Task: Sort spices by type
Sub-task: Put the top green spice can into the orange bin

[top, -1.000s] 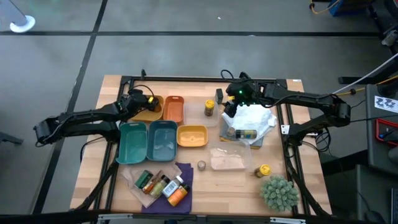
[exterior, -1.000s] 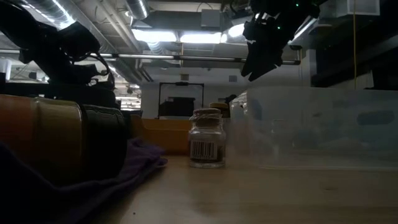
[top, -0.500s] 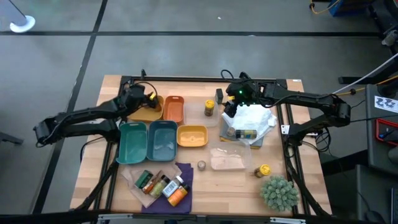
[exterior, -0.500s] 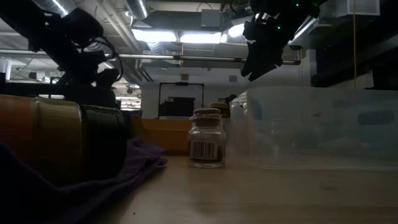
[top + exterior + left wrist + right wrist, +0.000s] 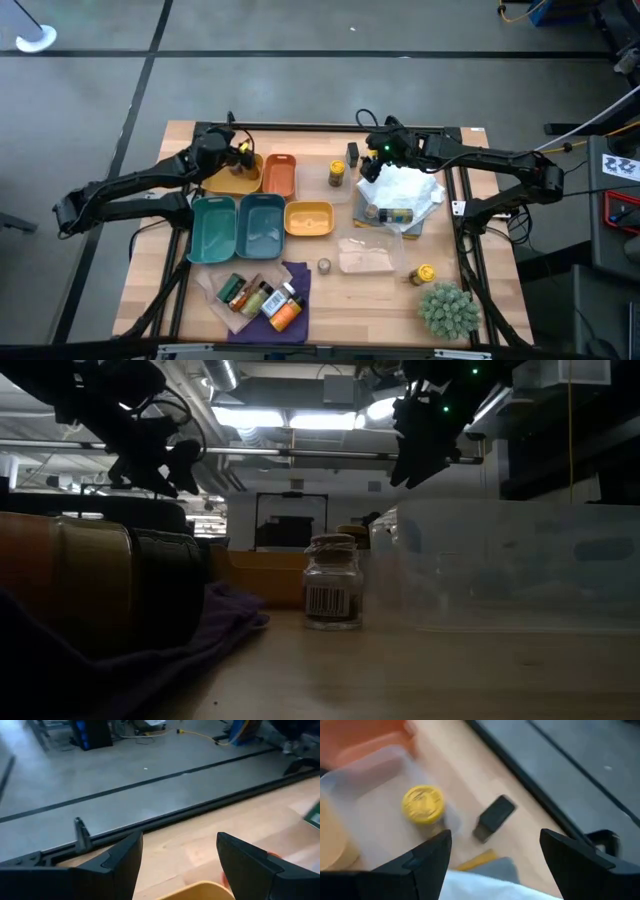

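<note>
My right gripper grabs the small green spice can by its black lid (image 5: pixel 352 149) next, to sort the can into the orange tray (image 5: pixel 280 174).
Spices lie scattered. A yellow-capped jar (image 5: pixel 337 173) (image 5: pixel 423 804) stands in a clear tub, and a small black jar (image 5: pixel 352 153) (image 5: pixel 494 817) is beside it. Another jar (image 5: pixel 390 214) lies by the white bag (image 5: pixel 408 188). A cork-topped jar (image 5: pixel 324 265) (image 5: pixel 331 592) stands mid-table, and a yellow-capped one (image 5: pixel 425 274) at the near right. Several bottles (image 5: pixel 262 298) lie on a purple cloth. My left gripper (image 5: pixel 241 152) (image 5: pixel 177 855) hovers open above the yellow tray (image 5: pixel 232 180). My right gripper (image 5: pixel 373 166) (image 5: pixel 495 855) hangs open over the bag's far edge.
An orange tray (image 5: pixel 279 175), two teal trays (image 5: pixel 213 228) (image 5: pixel 262 225) and a small yellow tray (image 5: pixel 309 219) sit left of centre. A clear tub (image 5: pixel 368 255) lies near the middle. A spiky green plant (image 5: pixel 448 308) stands at the near right corner.
My left gripper has risen from just above the yellow tray, drifted a little toward the far edge and tipped its fingers up toward level. My right gripper has stayed in place and swung its fingers a little about the wrist. No spice has moved.
</note>
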